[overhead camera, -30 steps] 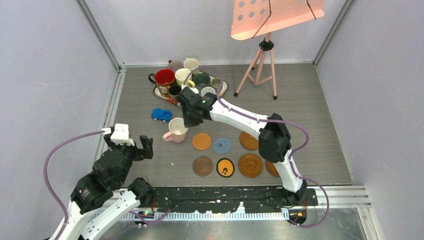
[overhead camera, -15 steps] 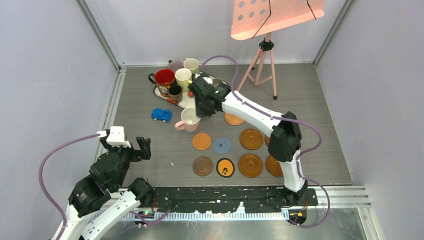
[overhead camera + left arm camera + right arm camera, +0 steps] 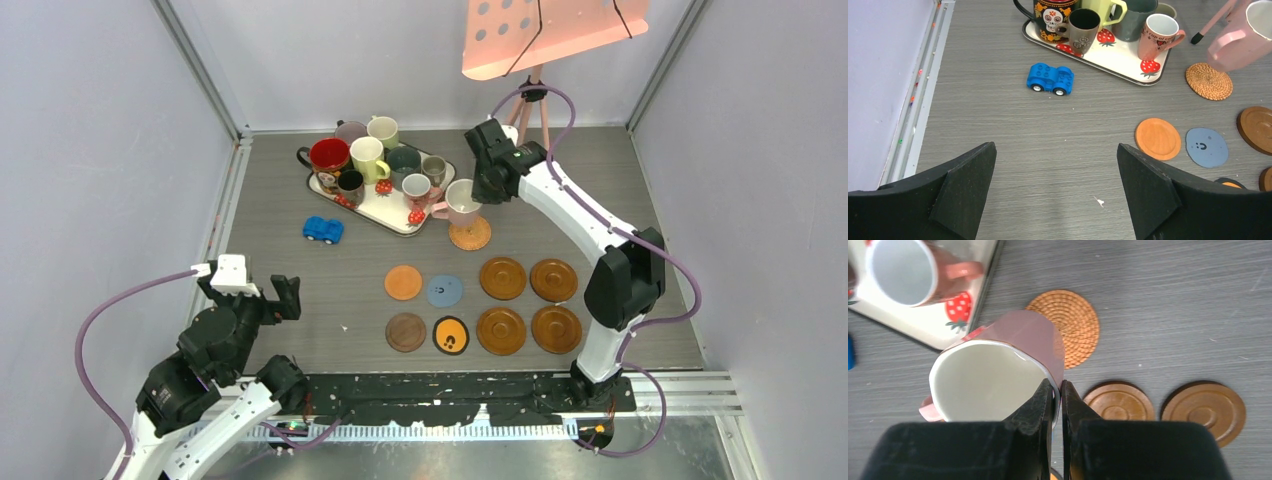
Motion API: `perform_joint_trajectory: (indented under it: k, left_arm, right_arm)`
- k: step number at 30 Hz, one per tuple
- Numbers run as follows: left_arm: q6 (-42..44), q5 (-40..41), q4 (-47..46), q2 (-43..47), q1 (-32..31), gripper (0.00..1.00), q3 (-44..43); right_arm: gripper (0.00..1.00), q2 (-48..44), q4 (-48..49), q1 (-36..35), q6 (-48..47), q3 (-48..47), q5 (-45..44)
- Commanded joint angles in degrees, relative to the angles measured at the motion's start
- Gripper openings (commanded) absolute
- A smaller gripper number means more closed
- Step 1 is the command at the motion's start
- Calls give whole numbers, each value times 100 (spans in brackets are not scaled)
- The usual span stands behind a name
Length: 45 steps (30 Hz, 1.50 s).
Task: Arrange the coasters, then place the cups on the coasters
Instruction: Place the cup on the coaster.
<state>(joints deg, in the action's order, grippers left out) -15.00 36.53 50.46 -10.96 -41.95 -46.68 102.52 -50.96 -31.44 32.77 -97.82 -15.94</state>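
The pink cup [image 3: 462,203] should first go down about 6 cm and about 3 cm to the right, toward the woven coaster's middle, with my right gripper. It still hangs above the coaster's tray-side edge, so it's too early to let go: if I opened now, it would drop off-centre.
My right gripper [image 3: 480,194] [image 3: 1057,385] is shut on the rim of a pink cup [image 3: 462,203] [image 3: 998,375] [image 3: 1243,37]. The cup hangs tilted just above a woven coaster [image 3: 470,235] [image 3: 1068,325], beside the tray's right end. Further coasters lie in two rows: orange [image 3: 403,282], blue [image 3: 444,291], dark wood [image 3: 406,332], black with orange centre [image 3: 451,335], and several glossy brown ones [image 3: 502,278]. Several cups, among them a red-inside one [image 3: 328,157], stand on the strawberry tray [image 3: 392,217]. My left gripper [image 3: 252,291] [image 3: 1055,165] hovers open and holds nothing at the front left.
A blue toy car [image 3: 323,229] [image 3: 1050,79] sits left of the tray. A pink tripod stand [image 3: 525,125] rises at the back right, close behind the right arm. Grey walls close the table on three sides.
The right arm has carried the pink cup from left of the orange coaster back and to the right, over the woven coaster. The left arm has barely shifted.
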Motion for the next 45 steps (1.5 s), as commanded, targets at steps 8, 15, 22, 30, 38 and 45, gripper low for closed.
perform_joint_trajectory:
  k: [8,15,22,30,38,45]
  left_arm:
    - [-38,176,-110,40,-15,95,35]
    - [-37,195,-114,66,-15,95,45]
    - [-29,189,-140,78,-15,95,62]
    - [-20,196,-128,80,-15,95,62]
    - [-29,214,-149,160,-15,96,80]
    - [-29,188,-139,138,-15,96,75]
  right_arm:
    - [5,-207,947,627,-178,410,382]
    - [6,-46,984,729,-80,448,588]
    - [5,118,711,742,16,420,671]
    - [6,248,697,753,32,439,673]
    - [8,281,678,771,42,459,663]
    - [10,337,695,771,62,574,699]
